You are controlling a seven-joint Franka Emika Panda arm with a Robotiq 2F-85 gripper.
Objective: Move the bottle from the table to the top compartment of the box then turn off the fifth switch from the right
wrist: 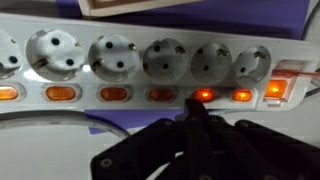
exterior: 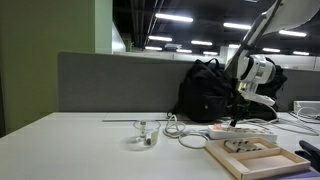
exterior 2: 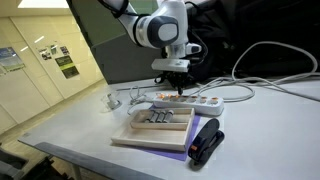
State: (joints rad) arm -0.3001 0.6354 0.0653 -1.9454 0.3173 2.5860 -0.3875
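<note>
I would leave that switch on if I lifted my gripper now, because the switch at my closed gripper's tip glows bright.
The white power strip (wrist: pixel 150 60) fills the wrist view, with a row of orange switches under its sockets. My gripper (wrist: pixel 196 112) is shut and empty, its tip just below a lit switch (wrist: pixel 203 95). The switches right of it glow bright; those to the left look dim. In both exterior views the gripper (exterior: pixel 240 110) (exterior 2: pixel 178 88) hangs right over the strip (exterior: pixel 243 130) (exterior 2: pixel 190 101) on the table (exterior: pixel 80 150) (exterior 2: pixel 260 130). The tan box (exterior: pixel 258 158) (exterior 2: pixel 150 132) lies beside the strip. Small dark items (exterior 2: pixel 160 117) lie in its compartment nearest the strip. I cannot tell whether one is the bottle.
A small clear object (exterior: pixel 145 135) (exterior 2: pixel 112 100) stands on the table beside white cables (exterior: pixel 178 130). A black device (exterior 2: pixel 207 142) lies next to the box. A black backpack (exterior: pixel 205 92) leans on the grey partition behind the strip.
</note>
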